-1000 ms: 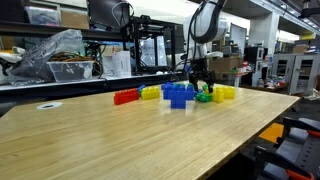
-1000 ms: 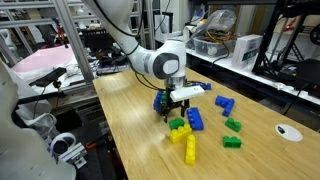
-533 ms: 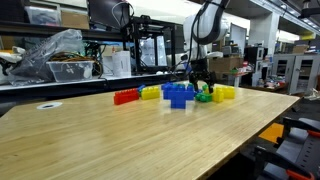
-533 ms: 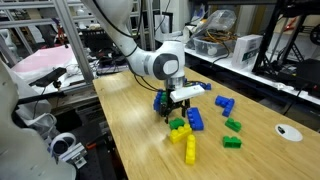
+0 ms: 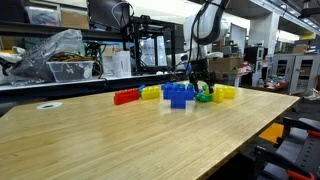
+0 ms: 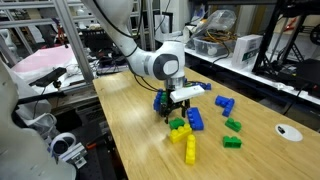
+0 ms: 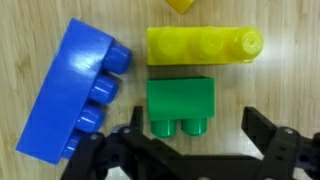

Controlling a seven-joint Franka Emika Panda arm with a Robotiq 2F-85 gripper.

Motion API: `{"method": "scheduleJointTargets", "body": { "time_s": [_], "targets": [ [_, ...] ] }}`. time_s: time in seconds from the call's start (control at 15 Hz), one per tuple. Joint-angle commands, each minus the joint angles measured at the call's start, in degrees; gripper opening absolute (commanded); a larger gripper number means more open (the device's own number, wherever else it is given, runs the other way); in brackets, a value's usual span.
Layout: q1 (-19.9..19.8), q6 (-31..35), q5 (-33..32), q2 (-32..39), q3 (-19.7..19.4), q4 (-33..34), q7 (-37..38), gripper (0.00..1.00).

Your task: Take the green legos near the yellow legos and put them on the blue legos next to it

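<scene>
The robot's gripper isn't ready to close on the brick and should go lower first: its fingertips are above the near end of the green brick [image 7: 181, 104], so it would miss the brick if it closed now.
My gripper [image 7: 195, 135] is open and empty, its two black fingers on either side of the near end of a green lego brick [image 7: 180, 105]. A yellow lego brick [image 7: 200, 45] lies just beyond the green one, and a large blue lego brick [image 7: 75, 100] lies tilted beside it. In an exterior view the gripper [image 5: 201, 86] hangs low over the green legos [image 5: 203, 97], between the blue legos [image 5: 178, 95] and yellow legos [image 5: 224, 93]. In an exterior view the gripper [image 6: 172, 108] is above the green [image 6: 178, 125], blue [image 6: 195, 119] and yellow [image 6: 188, 148] bricks.
A red brick row [image 5: 125, 97] and a second yellow group [image 5: 150, 92] lie further along the wooden table [image 5: 120, 140]. More blue [image 6: 224, 105] and green [image 6: 232, 142] bricks lie apart. Shelves and clutter stand behind the table.
</scene>
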Motion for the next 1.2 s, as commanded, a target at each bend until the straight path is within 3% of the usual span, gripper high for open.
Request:
{"method": "scheduleJointTargets", "body": {
  "time_s": [0.0,1.13],
  "targets": [
    [-0.3,0.9,-1.5,1.1,-0.1,0.5,0.9,1.00],
    [-0.4,0.5,-1.6,4.9,-0.2,3.6,1.1,1.00]
  ]
}}
